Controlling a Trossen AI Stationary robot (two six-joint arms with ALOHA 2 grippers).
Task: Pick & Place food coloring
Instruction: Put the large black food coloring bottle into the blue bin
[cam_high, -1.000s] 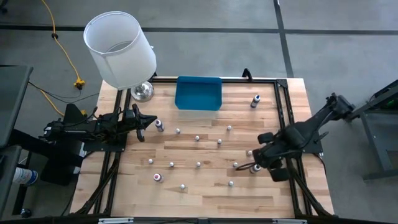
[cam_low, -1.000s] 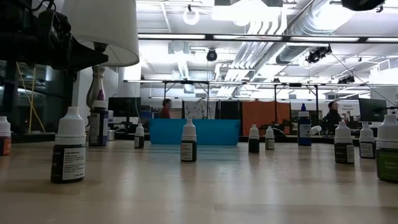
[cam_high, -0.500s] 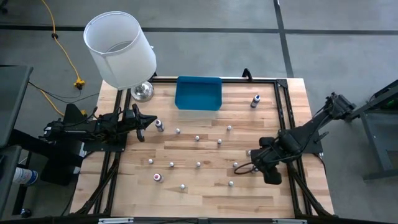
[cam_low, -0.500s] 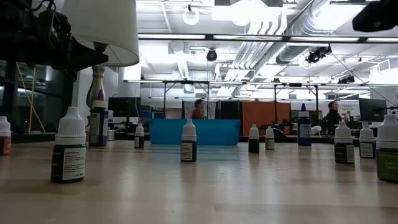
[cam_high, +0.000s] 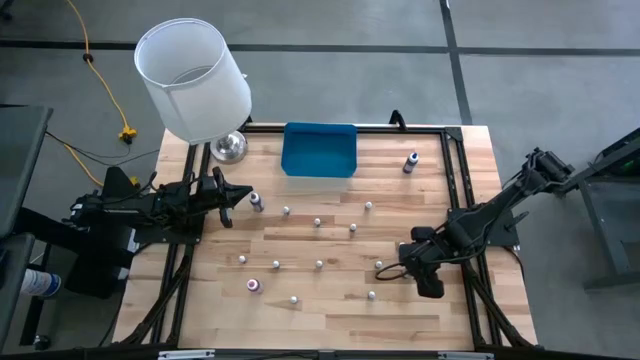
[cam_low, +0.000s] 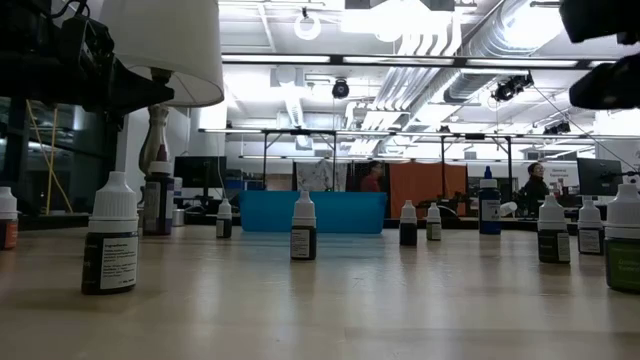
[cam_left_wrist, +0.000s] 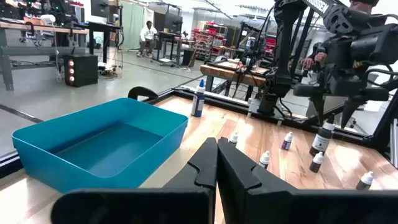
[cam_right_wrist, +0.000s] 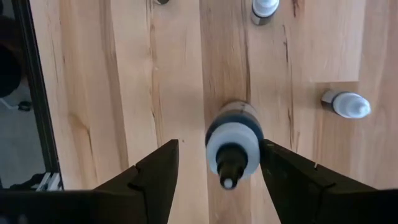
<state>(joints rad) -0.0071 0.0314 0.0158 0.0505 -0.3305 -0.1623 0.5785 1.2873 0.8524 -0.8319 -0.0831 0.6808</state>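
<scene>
In the right wrist view the white collar (cam_right_wrist: 232, 143) is between my right gripper's fingers; closing now would catch the food coloring bottle.
Several small food coloring bottles (cam_high: 317, 222) stand scattered over the wooden table (cam_high: 330, 320). My right gripper (cam_high: 404, 256) hangs over the table's right side, pointing down, open. In the right wrist view one upright bottle (cam_right_wrist: 234, 140) with a white collar and dark nozzle stands between its fingers (cam_right_wrist: 155, 177), touched by neither. Two more bottles (cam_right_wrist: 346, 103) stand close by. My left gripper (cam_high: 235, 197) rests shut at the left edge beside a dark bottle (cam_high: 256, 201), its fingers (cam_left_wrist: 217, 168) pressed together.
A blue bin (cam_high: 319, 150) sits at the back middle of the table. A lamp with a white shade (cam_high: 192, 80) and metal base (cam_high: 229, 147) stands at the back left. A larger blue-capped bottle (cam_high: 410, 161) stands back right. People show in the room beyond.
My right gripper has opened and shifted left, coming down around a bottle. The left arm has not moved. A person has walked rightward in the background.
</scene>
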